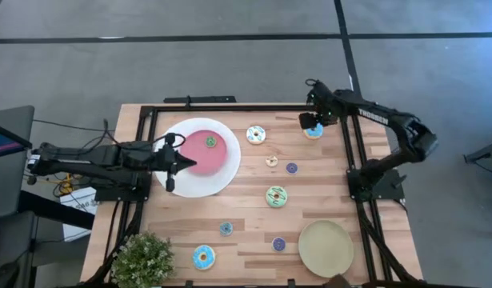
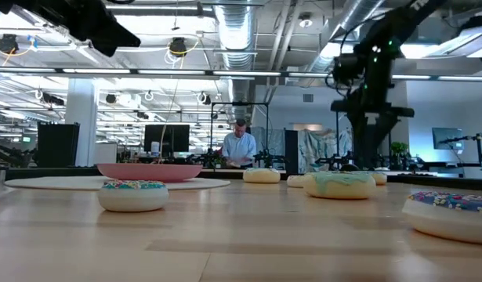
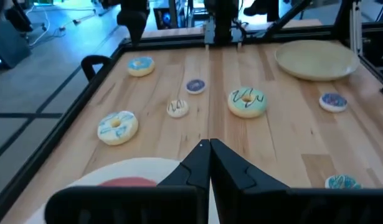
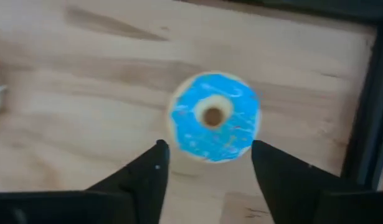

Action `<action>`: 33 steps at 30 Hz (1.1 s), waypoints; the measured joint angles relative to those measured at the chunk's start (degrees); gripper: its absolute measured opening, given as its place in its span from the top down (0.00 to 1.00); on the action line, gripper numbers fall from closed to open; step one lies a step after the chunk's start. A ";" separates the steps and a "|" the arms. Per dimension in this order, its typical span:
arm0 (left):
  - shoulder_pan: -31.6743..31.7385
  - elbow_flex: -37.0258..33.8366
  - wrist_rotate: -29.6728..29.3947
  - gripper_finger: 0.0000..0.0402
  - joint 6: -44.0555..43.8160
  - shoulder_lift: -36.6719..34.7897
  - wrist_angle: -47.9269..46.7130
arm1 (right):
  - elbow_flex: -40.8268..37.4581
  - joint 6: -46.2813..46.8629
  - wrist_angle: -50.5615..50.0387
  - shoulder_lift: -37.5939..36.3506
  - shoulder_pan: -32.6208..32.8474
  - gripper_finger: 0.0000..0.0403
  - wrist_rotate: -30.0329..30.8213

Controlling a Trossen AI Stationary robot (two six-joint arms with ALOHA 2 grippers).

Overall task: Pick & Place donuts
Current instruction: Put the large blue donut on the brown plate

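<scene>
The blue-iced donut needs to go on the tan plate. My right gripper next needs to grab it by its ring between hole and rim (image 4: pixel 236 121).
My right gripper (image 1: pixel 312 125) hovers open over a blue-iced donut (image 4: pixel 214 116) that lies flat on the table at the far right (image 1: pixel 314 133). Its two fingers stand apart on either side of the donut and above it, touching nothing. My left gripper (image 1: pixel 184 165) is shut and empty above the white plate with the pink centre (image 1: pixel 222 178). A tiny green donut (image 1: pixel 211 142) lies on that plate. A cream donut (image 1: pixel 256 134), a light green donut (image 1: pixel 276 196) and another blue donut (image 1: pixel 203 257) lie flat on the table.
Tiny donuts lie about the middle of the table: cream (image 1: pixel 271 161), purple (image 1: pixel 291 168), blue (image 1: pixel 226 229) and purple (image 1: pixel 278 244). A round tan plate (image 1: pixel 326 246) sits at the near right and a potted plant (image 1: pixel 142 258) at the near left. A black frame rail (image 4: pixel 365 106) runs beside the far blue donut.
</scene>
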 joint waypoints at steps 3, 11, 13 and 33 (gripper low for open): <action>0.01 0.00 -0.12 1.00 -0.08 -0.46 -2.01 | 0.00 -0.04 0.21 2.48 -1.75 0.39 0.13; 0.01 0.00 -0.30 1.00 -3.18 -0.50 -4.83 | 0.02 -1.53 1.26 10.65 -3.29 0.40 0.58; 0.01 0.00 -0.31 1.00 -3.85 -0.51 -5.06 | 0.02 -1.55 1.42 12.46 -3.91 0.41 0.19; 0.01 0.00 -1.89 1.00 -5.81 -0.51 -6.31 | 0.00 -1.95 7.17 15.86 -5.30 0.62 -2.81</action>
